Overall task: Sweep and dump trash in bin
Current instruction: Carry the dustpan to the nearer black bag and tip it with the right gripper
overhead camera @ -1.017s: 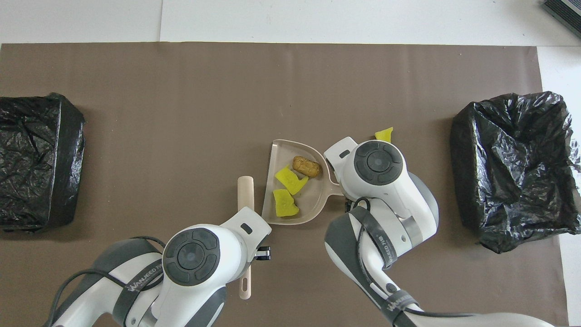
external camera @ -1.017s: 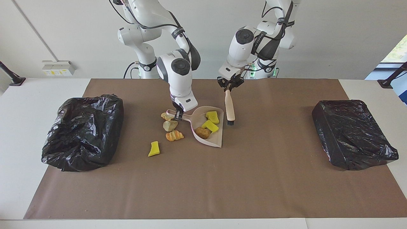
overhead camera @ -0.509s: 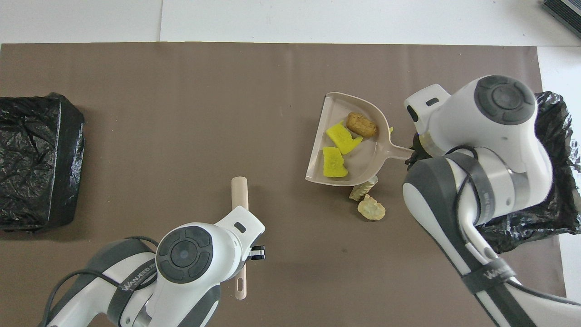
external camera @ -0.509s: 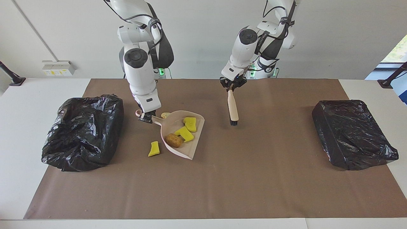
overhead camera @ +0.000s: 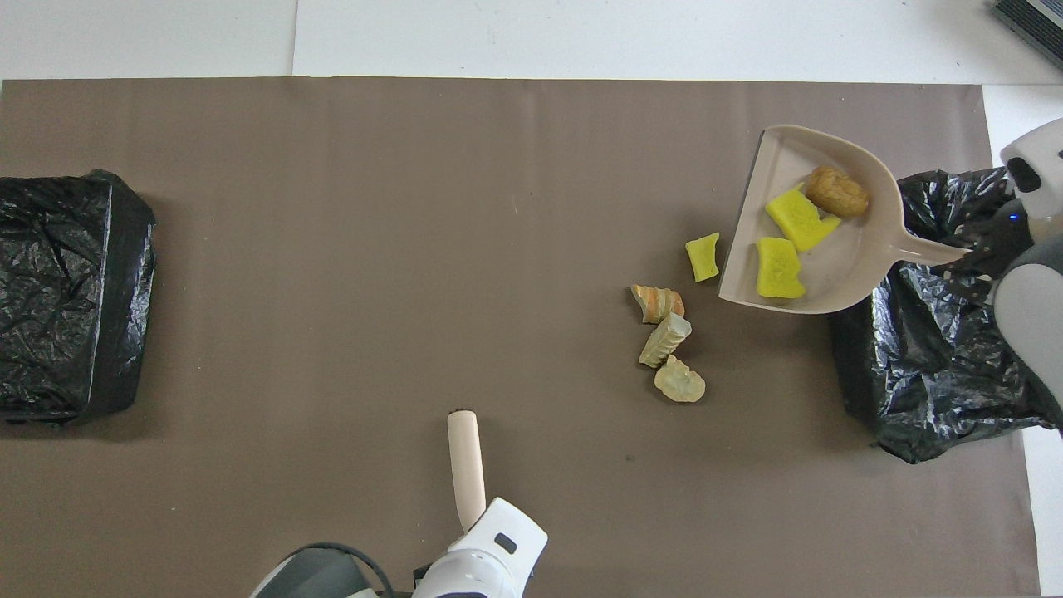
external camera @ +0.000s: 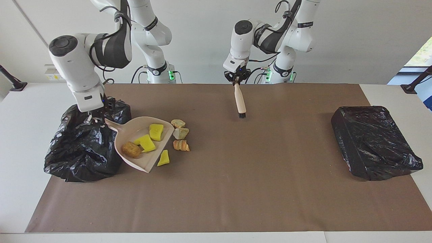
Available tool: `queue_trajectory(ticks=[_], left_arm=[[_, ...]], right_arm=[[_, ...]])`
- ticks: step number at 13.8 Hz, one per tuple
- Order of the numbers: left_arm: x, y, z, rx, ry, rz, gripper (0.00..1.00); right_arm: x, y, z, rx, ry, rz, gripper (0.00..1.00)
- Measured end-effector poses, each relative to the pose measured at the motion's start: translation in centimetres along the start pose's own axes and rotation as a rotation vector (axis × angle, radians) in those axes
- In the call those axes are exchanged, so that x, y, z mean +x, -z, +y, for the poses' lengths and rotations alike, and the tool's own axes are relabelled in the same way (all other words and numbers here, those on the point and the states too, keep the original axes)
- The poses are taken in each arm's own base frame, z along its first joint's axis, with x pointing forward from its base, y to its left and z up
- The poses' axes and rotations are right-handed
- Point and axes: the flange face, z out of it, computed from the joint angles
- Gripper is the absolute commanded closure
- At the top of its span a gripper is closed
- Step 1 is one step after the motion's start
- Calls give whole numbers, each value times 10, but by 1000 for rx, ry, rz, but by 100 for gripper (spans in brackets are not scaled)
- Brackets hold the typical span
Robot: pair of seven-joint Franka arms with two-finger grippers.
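The wooden brush hangs tilted above the brown mat, so the left gripper needs to keep holding it and lower it about 5 cm first, before letting go.
My right gripper (external camera: 92,118) is shut on the handle of a beige dustpan (external camera: 143,158), and holds it raised and tilted with the handle over the black-bagged bin (external camera: 81,155) at the right arm's end. In the dustpan (overhead camera: 864,249) lie two yellow bits (overhead camera: 779,267) and a brown lump (overhead camera: 837,192). Loose trash lies on the mat beside the pan's mouth: a yellow bit (external camera: 163,158), an orange striped chunk (external camera: 181,145), a greenish chunk (external camera: 181,133) and a tan one (external camera: 178,123). My left gripper (external camera: 237,80) is shut on a wooden brush (external camera: 240,101), bristles down, over the mat near the robots.
A second black-bagged bin (external camera: 371,141) sits at the left arm's end of the table. A brown mat (external camera: 256,189) covers most of the white table.
The right arm lifted the dustpan with three pieces in it and carried it to the bin at its own end. The left arm drew the brush back toward the robots.
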Motion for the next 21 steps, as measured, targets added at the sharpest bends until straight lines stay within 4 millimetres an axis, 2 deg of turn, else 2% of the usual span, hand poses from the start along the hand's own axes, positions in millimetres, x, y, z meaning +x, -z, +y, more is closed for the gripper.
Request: queue_trajectory(ticks=[3, 5, 7, 9, 11, 14, 15, 16, 18, 19, 21], left_arm=[[-44, -17, 18, -33, 13, 32, 100], [-63, -28, 21, -33, 4, 36, 100], [-63, -38, 16, -36, 9, 40, 100], [-61, -49, 10, -46, 9, 47, 100], [-61, -53, 7, -40, -8, 46, 100], [-60, -54, 6, -37, -29, 45, 100], [-59, -55, 5, -35, -35, 44, 94], [-58, -56, 5, -35, -37, 43, 74], [-51, -56, 2, -35, -29, 41, 31], [-46, -56, 0, -34, -30, 39, 1], [-28, -54, -3, -29, -17, 31, 0]], right_arm=[[-87, 7, 10, -17, 30, -56, 100], [-119, 9, 14, -45, 50, -175, 100], [-127, 12, 16, -60, 100, -308, 100], [-127, 15, 18, -67, 163, -442, 100], [-115, 16, 19, -77, 239, -551, 100], [-84, 13, 19, -105, 358, -660, 100], [-71, 13, 18, -113, 395, -691, 100], [-60, 14, 18, -122, 426, -718, 100], [-40, 18, 16, -145, 470, -743, 100], [-36, 23, 16, -155, 475, -749, 100], [-41, 38, 14, -169, 457, -759, 100]])
